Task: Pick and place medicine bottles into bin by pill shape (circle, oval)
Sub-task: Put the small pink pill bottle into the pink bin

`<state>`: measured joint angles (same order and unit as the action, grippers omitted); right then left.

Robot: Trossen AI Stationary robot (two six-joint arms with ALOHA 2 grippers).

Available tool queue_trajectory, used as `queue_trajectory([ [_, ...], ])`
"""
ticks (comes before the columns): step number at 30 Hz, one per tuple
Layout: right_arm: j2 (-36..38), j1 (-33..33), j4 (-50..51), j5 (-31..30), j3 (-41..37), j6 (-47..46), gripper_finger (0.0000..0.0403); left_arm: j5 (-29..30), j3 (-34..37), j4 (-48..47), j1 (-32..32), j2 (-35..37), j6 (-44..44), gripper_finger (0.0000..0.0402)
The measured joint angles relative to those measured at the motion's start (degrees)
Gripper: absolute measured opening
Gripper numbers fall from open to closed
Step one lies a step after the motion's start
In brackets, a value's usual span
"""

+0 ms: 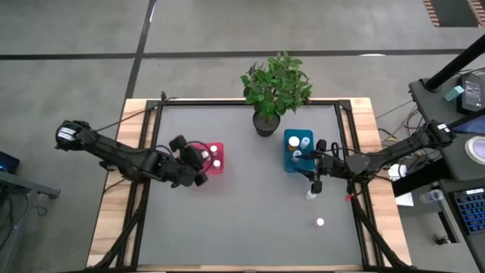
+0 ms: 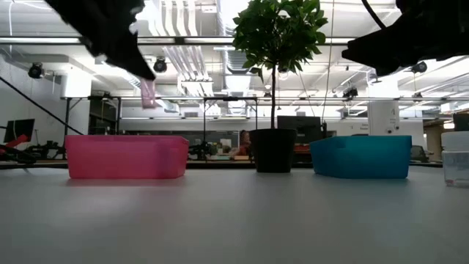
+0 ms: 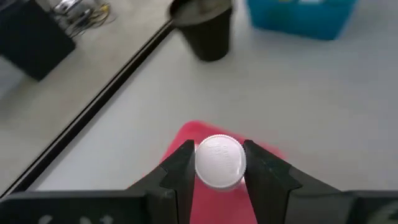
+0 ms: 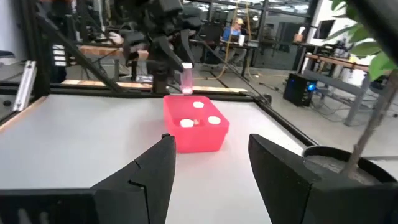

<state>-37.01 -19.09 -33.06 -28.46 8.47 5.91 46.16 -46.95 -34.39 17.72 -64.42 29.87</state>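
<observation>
The white-capped bottle (image 3: 221, 162) hangs above the red bin (image 3: 211, 208) in the left wrist view and would drop if released now. My left gripper keeps hold until it is lower.
My left gripper (image 1: 201, 158) is shut on a small white-capped bottle (image 3: 220, 163) above the red bin (image 1: 215, 168). The low view shows this bottle (image 2: 149, 93) hanging well above the red bin's rim (image 2: 126, 139). Three bottles lie in the red bin (image 4: 198, 138). My right gripper (image 4: 211, 144) is open and empty, next to the teal bin (image 1: 290, 161), which holds several bottles. Two loose bottles (image 1: 311, 196) (image 1: 320, 222) stand on the table near the right. My left gripper pinches the bottle at its white cap (image 3: 220, 163), one finger on each side. The fingers come from above, pointing down. The bottle is upright, its pale body (image 4: 186, 77) hanging below the fingers, clear of the red bin.
A dark pot with a green plant (image 1: 267, 121) stands at the far middle, between the two bins. One more bottle (image 2: 456, 167) shows at the low view's right edge. Black frame rails run along the table's sides.
</observation>
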Motion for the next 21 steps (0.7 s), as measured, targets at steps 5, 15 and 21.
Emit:
queue_trajectory([
  [5, -0.3, 0.0, -0.2, -0.3, 0.0, -1.9, 0.0192, 0.0, 6.2, 1.4, -4.4, 2.8, 1.4, 0.01],
  [15, -0.3, 0.0, -0.2, -0.3, 0.0, -5.2, 0.0192, -2.8, 13.2, 11.5, -10.2, 0.9, 1.4, 0.01],
  [21, -0.3, 0.0, -0.2, -1.5, 0.0, -5.4, 0.0192, -7.0, 13.2, 12.2, -13.7, -2.2, 1.3, 0.01],
])
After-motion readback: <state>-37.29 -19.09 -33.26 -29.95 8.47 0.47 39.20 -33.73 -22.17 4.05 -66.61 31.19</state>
